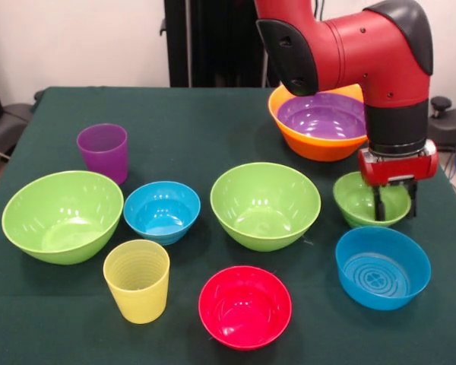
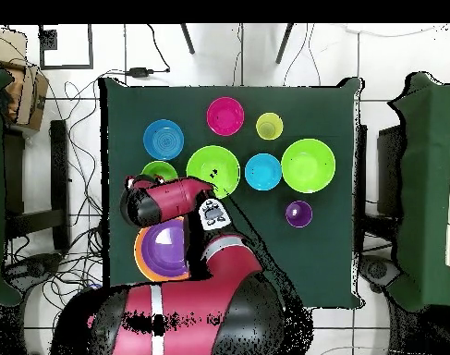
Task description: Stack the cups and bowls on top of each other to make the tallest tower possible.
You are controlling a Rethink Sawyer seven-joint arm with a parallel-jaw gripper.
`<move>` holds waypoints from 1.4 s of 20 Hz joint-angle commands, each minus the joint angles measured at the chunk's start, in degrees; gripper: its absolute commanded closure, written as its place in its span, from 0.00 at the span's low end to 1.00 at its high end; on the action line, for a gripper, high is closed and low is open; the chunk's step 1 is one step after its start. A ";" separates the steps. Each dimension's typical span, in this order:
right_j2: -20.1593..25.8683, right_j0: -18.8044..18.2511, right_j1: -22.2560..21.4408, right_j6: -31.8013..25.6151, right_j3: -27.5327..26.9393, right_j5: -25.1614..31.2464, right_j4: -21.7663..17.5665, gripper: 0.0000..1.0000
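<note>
The gripper grabs the rim of the small lime green bowl (image 1: 361,201) next. Then it stacks that bowl onto the purple bowl in the tower (image 1: 319,115).
My gripper (image 1: 396,204) hangs low over the right side of a small lime green bowl (image 1: 361,201), fingers apart, one finger (image 1: 379,207) inside the bowl and the other by its right rim. Behind it stands the tower: a large orange bowl (image 1: 319,144) with a shallow purple bowl (image 1: 323,118) nested inside, also seen from overhead (image 2: 164,248). The purple cup (image 1: 103,150) stands far left and the ribbed yellow cup (image 1: 137,280) near the front. In the overhead view the arm covers the gripper and part of the small green bowl (image 2: 158,171).
Loose on the green cloth are a big green bowl (image 1: 63,215), a small blue bowl (image 1: 162,211), a green bowl (image 1: 265,204) at the middle, a pink-red bowl (image 1: 245,306) in front and a blue bowl (image 1: 382,267) just before the gripper.
</note>
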 commanded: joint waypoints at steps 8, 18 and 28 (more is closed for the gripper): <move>-0.47 0.03 4.94 0.34 -2.61 -0.48 -4.22 1.00; -0.60 1.26 -1.16 1.44 0.37 4.90 -1.62 1.00; 2.67 0.85 -17.10 0.18 6.72 21.20 3.61 1.00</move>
